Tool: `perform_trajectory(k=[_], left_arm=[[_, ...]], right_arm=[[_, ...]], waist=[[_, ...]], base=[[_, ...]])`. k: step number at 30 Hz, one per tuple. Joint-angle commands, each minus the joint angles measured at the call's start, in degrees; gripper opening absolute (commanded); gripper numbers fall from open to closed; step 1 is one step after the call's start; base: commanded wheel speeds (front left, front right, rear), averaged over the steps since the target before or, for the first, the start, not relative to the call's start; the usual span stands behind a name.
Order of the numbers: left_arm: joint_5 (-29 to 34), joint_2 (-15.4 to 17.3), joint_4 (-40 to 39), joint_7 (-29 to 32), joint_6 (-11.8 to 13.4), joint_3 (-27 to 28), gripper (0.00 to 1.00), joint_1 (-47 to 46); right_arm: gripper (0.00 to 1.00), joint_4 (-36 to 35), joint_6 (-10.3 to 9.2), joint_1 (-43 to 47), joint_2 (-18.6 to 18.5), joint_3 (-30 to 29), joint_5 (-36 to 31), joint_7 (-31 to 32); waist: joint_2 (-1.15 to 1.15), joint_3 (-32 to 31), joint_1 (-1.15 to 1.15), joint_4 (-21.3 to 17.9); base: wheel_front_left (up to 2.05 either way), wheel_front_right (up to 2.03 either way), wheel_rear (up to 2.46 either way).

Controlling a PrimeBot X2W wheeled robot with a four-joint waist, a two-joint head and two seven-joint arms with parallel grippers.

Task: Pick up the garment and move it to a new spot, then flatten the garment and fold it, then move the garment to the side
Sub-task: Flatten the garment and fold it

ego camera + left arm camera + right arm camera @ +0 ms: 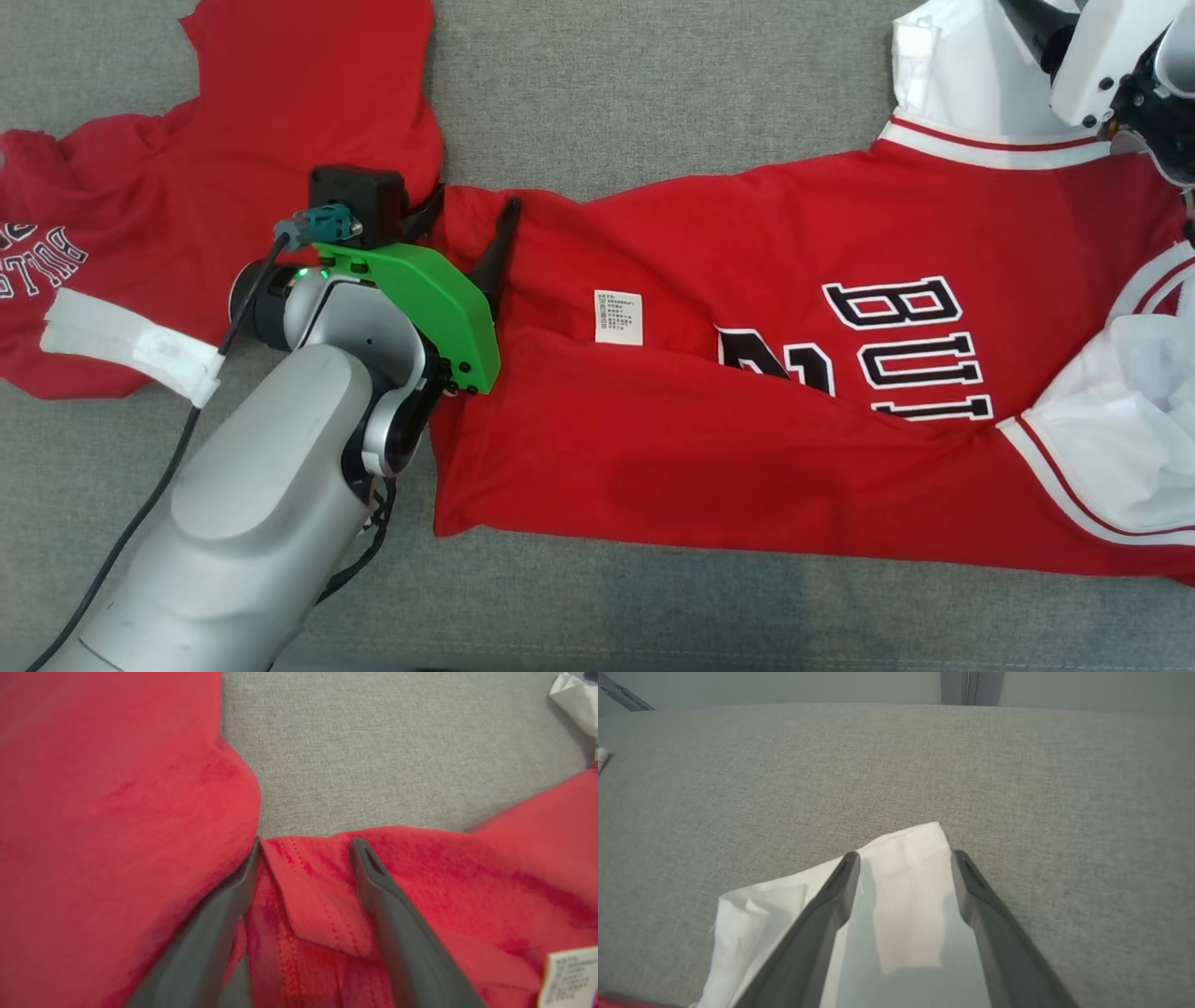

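I should fold the jersey's side over the lettering [909,349] next, so my left gripper needs to grab the jersey by the raised fold of its hem [470,222].
The garment [747,420] is a red jersey with white sleeves and black "BULLS" lettering, spread across the grey surface with its lower part folded over. A white care label [618,317] faces up. My left gripper [473,201] stands open at the jersey's left hem corner. In the left wrist view its fingers [397,924] straddle a folded, stitched bit of hem [317,896]. My right gripper [904,854] is open over the corner of a white sleeve [906,905], one finger on each side. The right wrist [1111,65] shows at the top right above that sleeve [962,65].
A second red garment [187,187] with white lettering lies at the left, touching the jersey's corner beside my left fingers. It appears again as red cloth [117,835] in the left wrist view. Grey fabric surface [653,93] stretches behind and in front.
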Motion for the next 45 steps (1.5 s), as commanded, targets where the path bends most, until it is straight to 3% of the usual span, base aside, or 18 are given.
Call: perform_trajectory(k=[1,14,27,28,29,30,31,33,45], left_arm=[[0.5,-0.3,0.3,0.2,-0.3,-0.5,1.0,-0.1],[0.9,1.0,-3.4,1.1,0.9,-1.2,1.0,0.5],[0.8,1.5,-6.3,2.0,1.6,-1.7,1.0,0.7],[0.8,1.6,-6.3,2.0,1.6,-1.8,0.94,0.7],[0.7,1.6,-6.4,2.0,1.6,-1.8,0.79,0.7],[0.6,1.6,-6.4,2.1,1.5,-1.8,0.49,0.8],[0.6,1.6,-6.5,1.9,1.4,-1.9,0.36,0.9],[0.5,1.7,-6.5,1.6,1.3,-1.8,0.0,0.9],[0.3,1.8,-6.4,0.2,1.2,-1.7,0.0,1.4]], right_arm=[[1.0,0.2,-0.02,-0.6,0.1,0.2,0.5,0.2],[1.0,4.6,-0.03,-2.7,-0.7,4.9,3.0,-1.1],[0.98,11.2,-0.02,-5.0,1.1,6.5,4.4,-1.7],[0.66,11.3,-0.02,-5.1,1.2,6.7,4.7,-1.7],[0.36,11.4,-0.02,-5.1,1.3,6.9,4.8,-2.0],[0.17,11.4,-0.02,-5.2,1.4,7.1,5.0,-2.2],[0.0,11.3,-0.02,-5.2,1.5,7.3,5.2,-2.4],[0.0,11.1,-0.02,-5.3,1.4,7.6,5.6,-2.9],[0.0,9.5,-0.03,-3.8,0.5,9.8,8.8,-6.1]], waist=[[0.0,0.3,-0.01,0.3],[0.0,0.3,-0.01,1.2],[0.0,0.5,-0.01,2.0],[0.0,0.5,-0.01,2.0],[0.0,0.5,-0.01,2.0],[0.0,0.4,-0.01,2.0],[0.0,0.3,-0.01,2.0],[0.0,0.1,-0.01,1.9],[0.0,-2.3,-0.01,1.0]], base=[[0.0,0.0,0.0],[0.0,0.0,0.0],[0.0,0.0,0.0],[0.0,0.0,0.0],[0.0,0.0,0.0],[0.0,0.0,0.0],[0.0,0.0,0.0],[0.0,0.0,0.0],[0.0,0.0,0.0]])
